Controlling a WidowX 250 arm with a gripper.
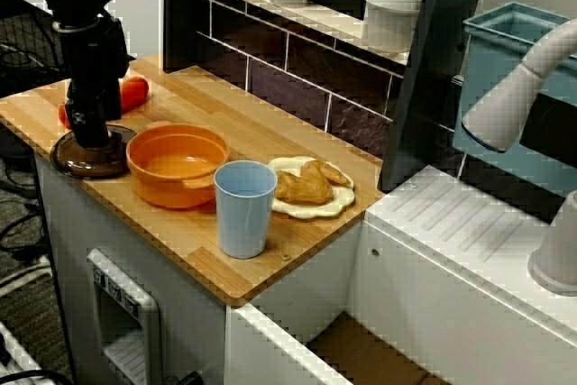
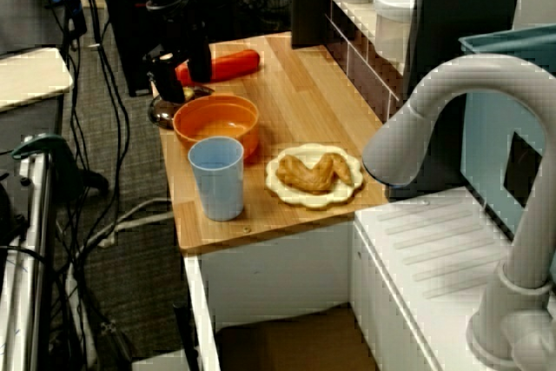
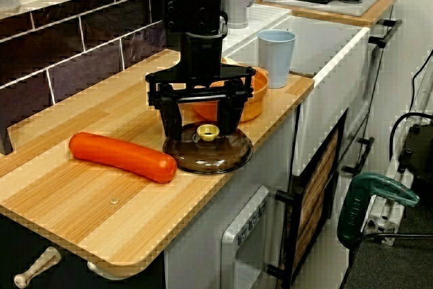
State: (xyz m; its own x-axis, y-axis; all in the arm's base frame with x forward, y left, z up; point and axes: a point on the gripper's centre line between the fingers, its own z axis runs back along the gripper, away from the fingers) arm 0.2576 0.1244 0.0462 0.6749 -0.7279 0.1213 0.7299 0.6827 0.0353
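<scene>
The brown glass lid needs to go onto the orange pot (image 1: 178,165), so my gripper will next grab the lid by its gold knob (image 1: 94,140).
My gripper (image 3: 205,124) hangs straight down over a brown glass lid (image 3: 207,151) lying flat on the wooden counter (image 3: 81,197). Its fingers stand open on either side of the lid's gold knob (image 3: 208,131), and I see a gap on both sides. In the view facing the shelf the gripper (image 1: 90,137) hides the knob, with the lid (image 1: 87,160) at the counter's left front corner. An orange pot (image 1: 178,165) sits right beside the lid. In the view over the tap the gripper (image 2: 166,93) and lid (image 2: 165,115) are at the far end.
A long red-orange sausage (image 3: 122,156) lies just behind the lid. A pale blue cup (image 1: 244,207) stands beside the pot near the front edge. A cream plate (image 1: 335,206) holds pastries. Jars (image 1: 390,8) line the shelf. A grey tap (image 2: 452,119) rises over the white sink.
</scene>
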